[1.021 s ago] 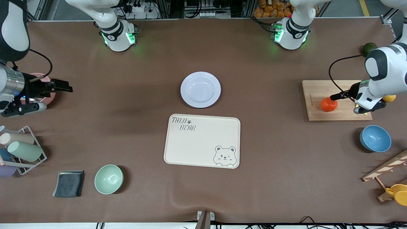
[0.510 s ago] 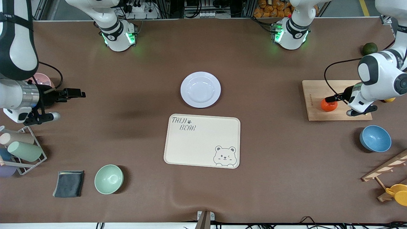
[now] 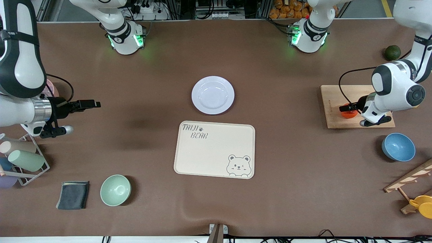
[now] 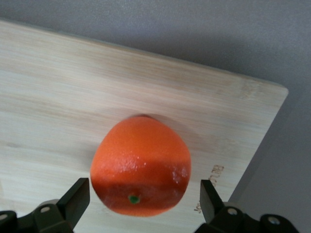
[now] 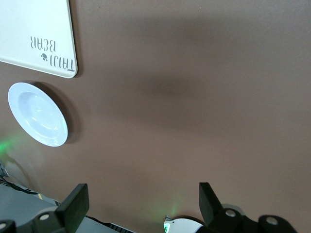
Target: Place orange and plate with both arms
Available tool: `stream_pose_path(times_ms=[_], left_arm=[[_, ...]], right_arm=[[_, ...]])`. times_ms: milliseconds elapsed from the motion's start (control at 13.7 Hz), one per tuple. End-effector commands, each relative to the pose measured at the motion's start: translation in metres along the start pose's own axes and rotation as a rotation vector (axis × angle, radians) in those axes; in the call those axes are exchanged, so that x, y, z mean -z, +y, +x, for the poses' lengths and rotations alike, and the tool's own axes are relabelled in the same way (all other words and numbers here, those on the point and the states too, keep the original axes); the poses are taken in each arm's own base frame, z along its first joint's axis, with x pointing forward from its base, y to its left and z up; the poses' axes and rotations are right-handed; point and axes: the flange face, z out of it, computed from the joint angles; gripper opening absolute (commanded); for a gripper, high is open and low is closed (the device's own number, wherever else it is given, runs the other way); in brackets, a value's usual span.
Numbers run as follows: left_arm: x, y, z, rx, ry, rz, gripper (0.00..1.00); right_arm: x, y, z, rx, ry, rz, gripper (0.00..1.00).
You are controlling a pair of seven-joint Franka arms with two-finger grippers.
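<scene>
I need to pick up the orange by its round sides with my left gripper next, to put it on the plate.
The orange sits on a wooden cutting board at the left arm's end of the table. My left gripper is low over it and open. In the left wrist view the orange lies between the two fingertips, with a gap on each side; the gripper is not closed on it. The plate lies at the table's middle, beside the cream bear tray and farther from the front camera. My right gripper is open and empty over bare table, toward the right arm's end. The plate also shows in the right wrist view.
A blue bowl stands nearer the camera than the board. A dark green fruit lies farther. A mint bowl, a grey cloth and a cup rack are at the right arm's end. A wooden rack holds a yellow cup.
My left gripper has moved along the board and come down around the orange. My right gripper has moved toward the table's middle.
</scene>
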Motion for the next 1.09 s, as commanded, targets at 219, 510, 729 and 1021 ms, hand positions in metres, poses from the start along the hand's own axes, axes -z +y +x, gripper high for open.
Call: stream_pose_path(times_ms=[219, 510, 729, 1021], left_arm=[[-0.003, 0.003, 0.017, -0.019, 0.01, 0.013, 1.0], [-0.006, 0.003, 0.023, -0.023, 0.009, 0.017, 1.0], [-0.008, 0.003, 0.025, -0.023, 0.007, 0.017, 1.0], [-0.009, 0.003, 0.023, -0.023, -0.001, 0.016, 0.57]], right_arm=[[-0.022, -0.001, 0.018, -0.024, -0.013, 0.126, 1.0], [-0.036, -0.008, 0.032, -0.023, -0.004, 0.175, 1.0], [-0.053, -0.014, 0.043, -0.065, -0.028, 0.24, 1.0], [-0.057, -0.019, 0.044, -0.063, -0.035, 0.254, 1.0]])
